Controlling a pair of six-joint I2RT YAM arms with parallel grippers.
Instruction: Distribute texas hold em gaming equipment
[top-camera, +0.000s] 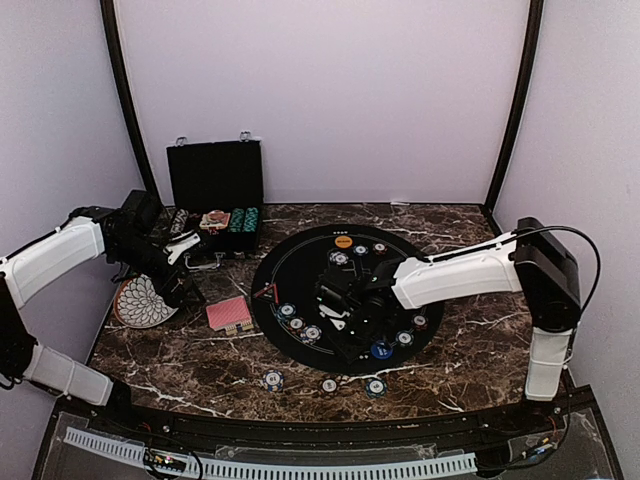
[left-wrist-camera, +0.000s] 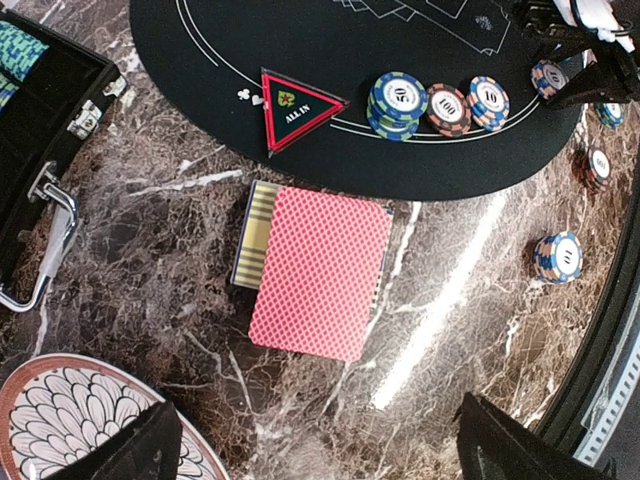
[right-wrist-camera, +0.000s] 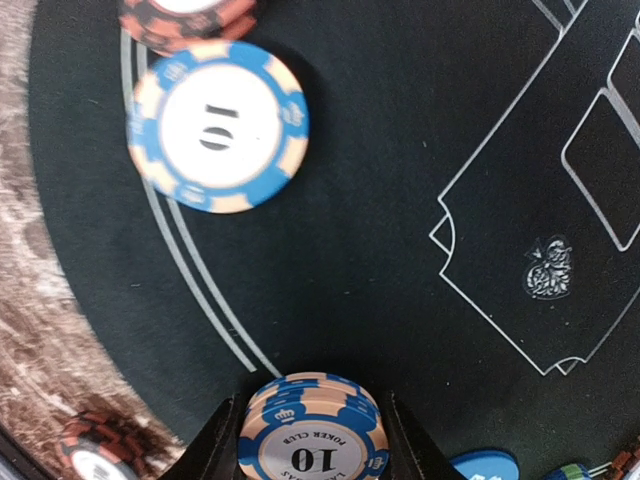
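Observation:
The chip stack is low over flat, empty mat at the white line, beside the blue disc, so my right gripper should release it now.
My right gripper (right-wrist-camera: 312, 445) is shut on a short stack of blue "10" poker chips (right-wrist-camera: 312, 440) over the round black mat (top-camera: 300, 262). In the top view it (top-camera: 332, 300) is near the mat's front edge. A single blue "10" chip (right-wrist-camera: 218, 125) lies on the mat ahead of it, with a red chip (right-wrist-camera: 185, 15) beyond. My left gripper (left-wrist-camera: 320, 450) is open and empty over the marble, short of the red-backed card deck (left-wrist-camera: 320, 270). A blue chip stack (left-wrist-camera: 397, 103) and a red chip (left-wrist-camera: 448, 108) sit by the mat's edge. An orange disc (top-camera: 343, 241) and a blue disc (top-camera: 381, 351) lie on the mat.
The open black case (top-camera: 215, 190) with chips inside stands at the back left. The petal-pattern plate (top-camera: 143, 302) lies under my left arm. A triangular "ALL IN" marker (left-wrist-camera: 297, 108) lies on the mat. Three chip piles (top-camera: 329, 385) sit on the marble near the front edge.

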